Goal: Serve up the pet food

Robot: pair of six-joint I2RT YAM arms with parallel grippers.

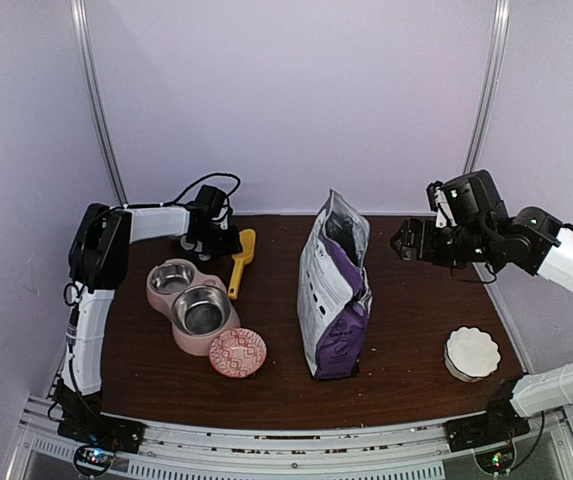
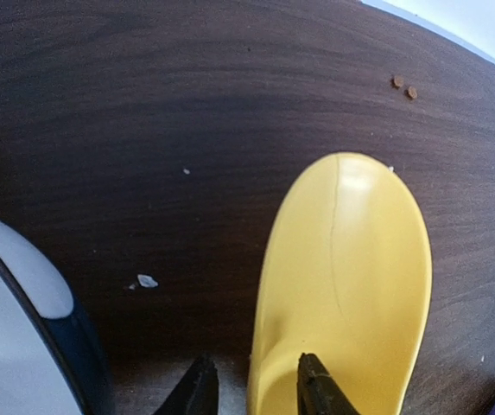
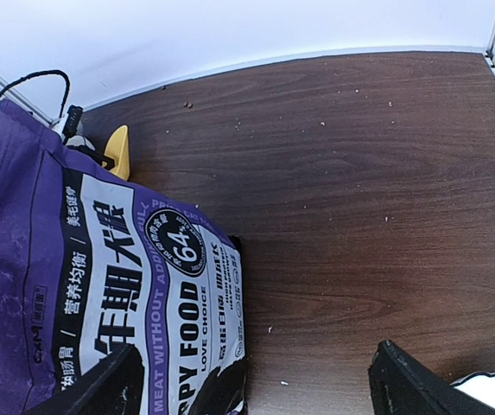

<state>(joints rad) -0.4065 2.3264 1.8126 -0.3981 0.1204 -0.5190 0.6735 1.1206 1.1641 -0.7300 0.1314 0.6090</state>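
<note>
The yellow scoop's side is between the gripper's fingers, with one finger down inside the scoop's bowl, so my left gripper needs to close on the yellow scoop.
The purple puppy-food bag (image 1: 334,290) (image 3: 100,277) stands upright mid-table with its top open; the pet food inside it is hidden. Two loose brown pellets (image 2: 404,86) lie on the wood beyond the yellow scoop (image 2: 342,285) (image 1: 241,260). My left gripper (image 1: 216,242) (image 2: 257,393) hangs low at the scoop's bowl, partly open and closing on its edge. One fingertip (image 2: 316,389) is over the scoop and the other over the table, with a gap showing. My right gripper (image 1: 404,243) (image 3: 260,393) hovers wide open to the right of the bag, holding nothing.
A pink double feeder (image 1: 158,300) with two steel bowls sits front left of the scoop. A red patterned dish (image 1: 237,352) lies just in front of it. A white scalloped dish (image 1: 471,352) (image 3: 493,385) is at the front right. Crumbs dot the dark wood.
</note>
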